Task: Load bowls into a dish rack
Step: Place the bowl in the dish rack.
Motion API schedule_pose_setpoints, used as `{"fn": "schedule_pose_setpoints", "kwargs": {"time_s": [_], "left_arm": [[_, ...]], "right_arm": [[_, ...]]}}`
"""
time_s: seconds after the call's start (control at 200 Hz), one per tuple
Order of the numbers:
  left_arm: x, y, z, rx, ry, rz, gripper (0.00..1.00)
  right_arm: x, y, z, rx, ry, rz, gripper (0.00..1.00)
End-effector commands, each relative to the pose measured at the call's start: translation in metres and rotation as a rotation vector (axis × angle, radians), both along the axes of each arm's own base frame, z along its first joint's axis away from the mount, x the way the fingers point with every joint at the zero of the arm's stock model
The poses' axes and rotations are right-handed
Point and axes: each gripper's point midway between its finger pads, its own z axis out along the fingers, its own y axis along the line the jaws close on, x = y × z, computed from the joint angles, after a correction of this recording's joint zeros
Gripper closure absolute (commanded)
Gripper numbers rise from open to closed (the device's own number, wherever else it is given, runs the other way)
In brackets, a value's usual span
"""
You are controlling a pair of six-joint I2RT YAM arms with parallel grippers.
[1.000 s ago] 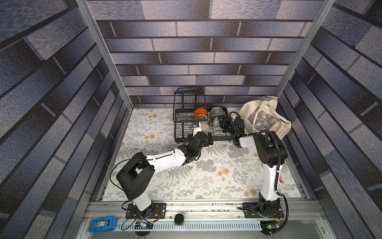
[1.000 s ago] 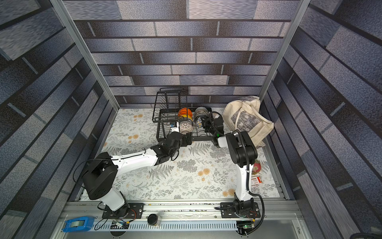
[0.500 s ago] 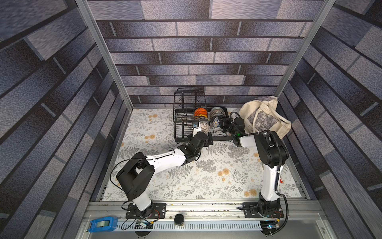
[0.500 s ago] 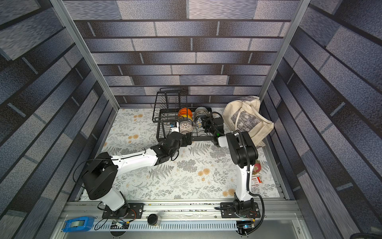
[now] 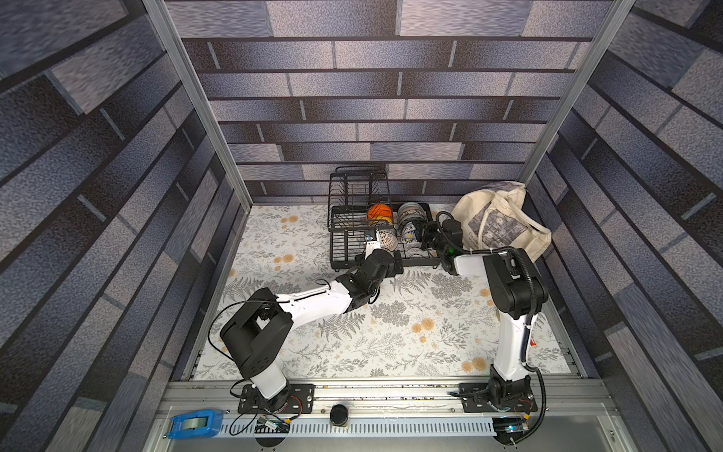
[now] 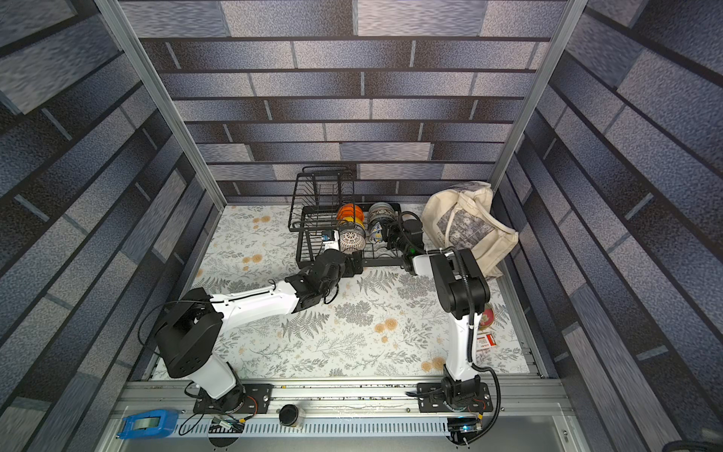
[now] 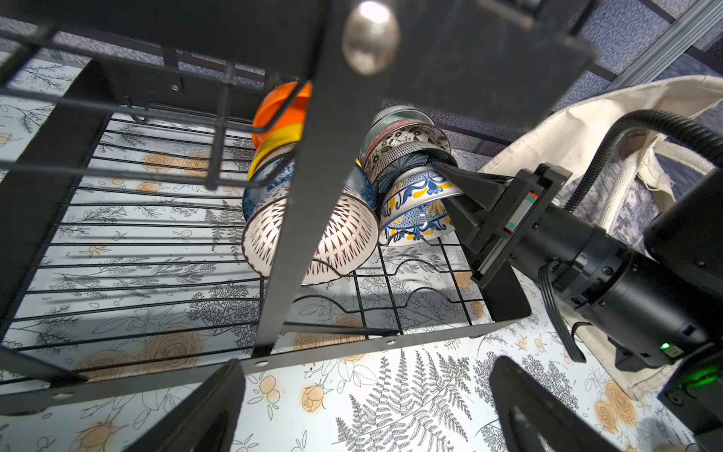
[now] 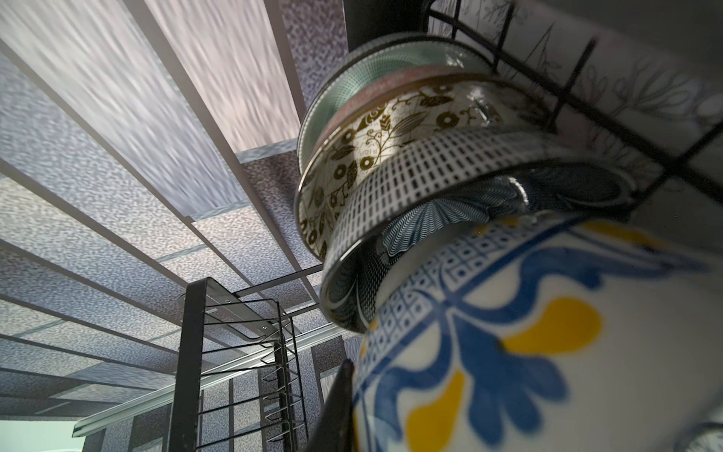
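I should open my right gripper now, because the blue-yellow bowl is against the nested stack and would rest in the rack.
The black wire dish rack stands at the back of the table. Several bowls stand on edge in it: orange, yellow, a white bowl with dark lattice, and a nested patterned stack. My right gripper reaches in from the rack's right end. It is shut on the rim of the blue-yellow bowl, one finger against its outside. My left gripper is open and empty, low over the tablecloth at the rack's front edge.
A cream canvas tote bag slumps right of the rack, close behind my right arm. The rack's raised basket stands over its left part. A red tin and a small card lie by the right arm's base. A blue tape roll sits on the front rail.
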Motion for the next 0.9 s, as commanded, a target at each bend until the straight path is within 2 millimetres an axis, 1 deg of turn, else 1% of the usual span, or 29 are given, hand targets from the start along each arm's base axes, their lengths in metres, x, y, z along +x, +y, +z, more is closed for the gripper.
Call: {"fn": "schedule_pose_setpoints", "kwargs": {"time_s": [0.0,0.271,0.501,0.641,0.711,0.772,0.832,0.837,0.842,0.852,0.897], "left_arm": [[-0.001,0.003,0.019,-0.039,-0.02,0.012,0.0],[-0.002,0.005,0.02,-0.041,-0.022,0.015,0.0],[-0.003,0.005,0.021,-0.046,-0.022,0.015,0.0],[-0.003,0.006,0.022,-0.046,-0.023,0.015,0.0],[-0.003,0.005,0.023,-0.047,-0.026,0.013,0.0],[-0.003,0.006,0.023,-0.046,-0.026,0.013,0.0],[-0.004,0.005,0.023,-0.048,-0.026,0.011,0.0],[-0.004,0.005,0.024,-0.048,-0.027,0.01,0.0],[-0.004,0.005,0.023,-0.048,-0.027,0.011,0.0],[-0.004,0.005,0.024,-0.049,-0.027,0.012,0.0],[-0.004,0.005,0.024,-0.049,-0.028,0.011,0.0]], "right_arm": [[-0.005,0.007,-0.024,0.031,0.118,0.021,0.85],[-0.01,0.001,-0.031,0.029,0.184,-0.018,0.84],[-0.011,0.001,-0.032,0.038,0.217,-0.02,0.83],[-0.01,0.002,-0.028,0.039,0.223,-0.017,0.81],[-0.01,0.003,-0.024,0.04,0.222,-0.014,0.78],[-0.01,0.002,-0.025,0.032,0.227,-0.015,0.77],[-0.01,0.002,-0.027,0.025,0.238,-0.014,0.73],[-0.01,0.002,-0.026,0.024,0.238,-0.014,0.73],[-0.01,0.003,-0.017,0.029,0.221,-0.013,0.73],[-0.01,0.002,-0.011,0.031,0.211,-0.013,0.72],[-0.011,0.002,-0.007,0.03,0.207,-0.016,0.71]]}}
